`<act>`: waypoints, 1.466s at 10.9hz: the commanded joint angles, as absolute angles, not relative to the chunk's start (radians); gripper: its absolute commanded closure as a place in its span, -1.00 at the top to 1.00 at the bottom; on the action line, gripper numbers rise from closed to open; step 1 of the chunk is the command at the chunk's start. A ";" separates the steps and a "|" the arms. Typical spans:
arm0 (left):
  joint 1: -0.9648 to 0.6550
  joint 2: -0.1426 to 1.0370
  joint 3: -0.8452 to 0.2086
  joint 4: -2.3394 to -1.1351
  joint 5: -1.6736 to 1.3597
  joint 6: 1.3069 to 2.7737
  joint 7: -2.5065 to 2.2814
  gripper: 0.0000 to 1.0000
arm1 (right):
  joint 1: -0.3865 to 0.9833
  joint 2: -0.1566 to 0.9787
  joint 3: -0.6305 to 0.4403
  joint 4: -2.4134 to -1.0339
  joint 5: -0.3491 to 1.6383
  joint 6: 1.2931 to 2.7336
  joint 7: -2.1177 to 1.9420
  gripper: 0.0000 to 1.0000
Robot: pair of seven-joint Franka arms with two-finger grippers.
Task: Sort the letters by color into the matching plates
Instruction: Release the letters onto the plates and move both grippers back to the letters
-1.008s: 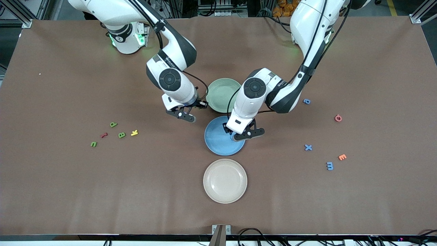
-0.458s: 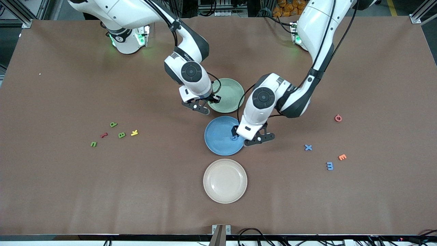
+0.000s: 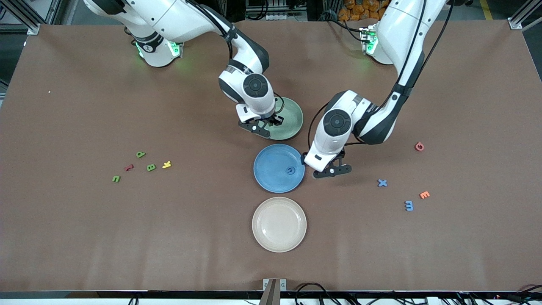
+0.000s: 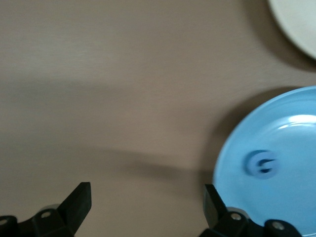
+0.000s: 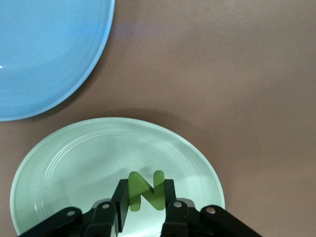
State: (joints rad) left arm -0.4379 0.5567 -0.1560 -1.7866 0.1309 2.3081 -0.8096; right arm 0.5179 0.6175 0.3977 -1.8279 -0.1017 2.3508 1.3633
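Note:
The N is low inside the pale green plate's rim (image 5: 215, 177) in the right wrist view and would remain there. It is now time for my right gripper to release the green N (image 5: 143, 190).
My right gripper (image 3: 266, 124) hangs over the pale green plate (image 3: 293, 115), shut on a green letter N (image 5: 146, 196). In the right wrist view the N stands upright between the fingers above that green plate (image 5: 74, 163). My left gripper (image 3: 320, 166) is open and empty over the table, beside the blue plate (image 3: 271, 169) on its left-arm side. In the left wrist view that gripper (image 4: 146, 197) has bare table between its jaws. A blue letter (image 3: 290, 170) lies in the blue plate (image 4: 289, 197). The beige plate (image 3: 279, 224) holds nothing.
Toward the right arm's end lie green letters (image 3: 150, 167), a red one (image 3: 128, 167) and a yellow one (image 3: 167, 164). Toward the left arm's end lie a blue X (image 3: 382, 183), another blue letter (image 3: 409, 206), an orange E (image 3: 424, 195) and a red letter (image 3: 419, 146).
The left gripper opened, left the blue letter in the blue plate and drew off toward the left arm's end. The right gripper carried the green N over the green plate.

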 commanded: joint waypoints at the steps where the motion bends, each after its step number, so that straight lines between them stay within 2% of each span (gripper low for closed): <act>1: -0.359 0.413 -0.169 -1.963 0.160 2.327 -0.721 1.00 | 0.534 0.656 0.396 -1.772 -0.155 2.341 1.442 0.06; 2: -0.338 0.399 -0.169 -1.982 0.160 2.327 -0.713 1.00 | 0.532 0.654 0.396 -1.770 -0.155 2.336 1.442 0.68; 3: -0.313 0.373 -0.169 -2.018 0.160 2.327 -0.713 1.00 | 0.529 0.647 0.394 -1.767 -0.155 2.329 1.440 1.00; 5: -0.241 0.271 -0.169 -2.147 0.160 2.327 -0.712 1.00 | 0.522 0.632 0.396 -1.699 -0.160 2.205 1.433 1.00; 6: -0.194 0.243 -0.170 -2.172 0.160 2.327 -0.713 1.00 | 0.509 0.615 0.396 -1.674 -0.160 2.139 1.422 1.00; 10: 0.007 0.124 -0.173 -2.293 0.126 2.333 -0.724 1.00 | 0.358 0.471 0.402 -1.681 -0.147 2.027 1.343 1.00; 14: 0.028 0.074 -0.176 -2.368 0.075 2.333 -0.747 1.00 | 0.140 0.376 0.524 -1.684 -0.140 1.856 1.265 1.00; 16: 0.023 0.087 -0.208 -2.368 0.074 2.336 -0.706 1.00 | 0.082 0.322 0.531 -1.686 -0.117 1.812 1.232 1.00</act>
State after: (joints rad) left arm 0.0196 0.1157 -0.1704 -2.3329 0.0955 2.3190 -0.7370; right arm 0.1525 0.3921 0.5003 -1.6566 -0.1392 1.8516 1.2691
